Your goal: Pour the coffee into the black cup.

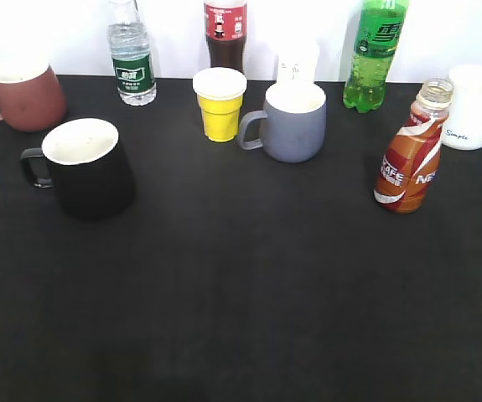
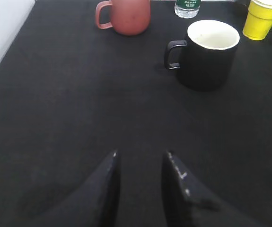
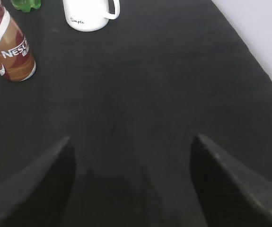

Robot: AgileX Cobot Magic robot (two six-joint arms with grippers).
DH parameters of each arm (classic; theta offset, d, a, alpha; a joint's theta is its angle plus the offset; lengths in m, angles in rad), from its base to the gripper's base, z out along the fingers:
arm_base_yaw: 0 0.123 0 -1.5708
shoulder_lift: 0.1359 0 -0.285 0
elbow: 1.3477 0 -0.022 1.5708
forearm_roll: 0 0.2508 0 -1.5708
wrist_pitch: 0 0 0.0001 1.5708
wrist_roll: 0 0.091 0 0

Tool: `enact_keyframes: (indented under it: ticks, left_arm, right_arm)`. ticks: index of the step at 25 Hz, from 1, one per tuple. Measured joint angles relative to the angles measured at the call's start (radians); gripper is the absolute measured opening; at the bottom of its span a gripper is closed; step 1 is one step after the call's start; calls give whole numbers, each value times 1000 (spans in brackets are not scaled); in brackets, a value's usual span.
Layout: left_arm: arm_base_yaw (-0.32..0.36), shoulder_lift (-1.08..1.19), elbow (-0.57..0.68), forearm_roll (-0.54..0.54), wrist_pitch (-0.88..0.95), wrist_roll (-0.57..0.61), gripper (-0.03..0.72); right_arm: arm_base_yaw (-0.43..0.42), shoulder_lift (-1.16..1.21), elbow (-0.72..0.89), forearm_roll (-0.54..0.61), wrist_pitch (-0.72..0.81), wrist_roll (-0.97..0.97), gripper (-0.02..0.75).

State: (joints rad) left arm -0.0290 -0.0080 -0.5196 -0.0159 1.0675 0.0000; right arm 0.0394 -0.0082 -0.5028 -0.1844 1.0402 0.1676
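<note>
My left gripper is to hold the black cup ready for the coffee (image 1: 410, 155), so it needs to grab the cup by its handle (image 1: 33, 167) next.
The coffee bottle (image 1: 411, 155) with its orange-red and white Nescafe wrap stands upright at the right of the black table, uncapped; it also shows at the upper left of the right wrist view (image 3: 8, 47). The black cup (image 1: 88, 167), white inside, handle to the left, stands at the left; the left wrist view shows it at upper right (image 2: 206, 54). My left gripper (image 2: 140, 153) is open and empty, well short of the cup. My right gripper (image 3: 132, 139) is wide open and empty, well short of and to the right of the bottle. Neither gripper shows in the exterior view.
Along the back stand a reddish-brown mug (image 1: 24, 96), a water bottle (image 1: 132, 59), a cola bottle (image 1: 225, 33), a yellow paper cup (image 1: 220, 102), a grey-blue mug (image 1: 291, 121), a green soda bottle (image 1: 376, 54) and a white mug (image 1: 479, 107).
</note>
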Motion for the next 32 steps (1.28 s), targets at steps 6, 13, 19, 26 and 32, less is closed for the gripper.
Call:
enact_keyframes:
  ticks: [6, 13, 19, 26, 32]
  left_arm:
    - [0, 0, 0, 0, 0, 0, 235]
    - [0, 18, -9, 1, -15, 0, 255]
    - [0, 423, -76, 2, -466, 0, 460]
    - [-16, 1074, 9, -22, -1281, 46, 445]
    - [-164, 1412, 173, -52, -1749, 46, 438]
  right_arm:
    - [0, 0, 0, 0, 0, 0, 589]
    - [0, 0, 0, 0, 0, 0, 589]
    - [0, 0, 0, 0, 0, 0, 589]
    - [0, 0, 0, 1, -1, 0, 589]
    - [0, 0, 0, 1, 0, 0, 589]
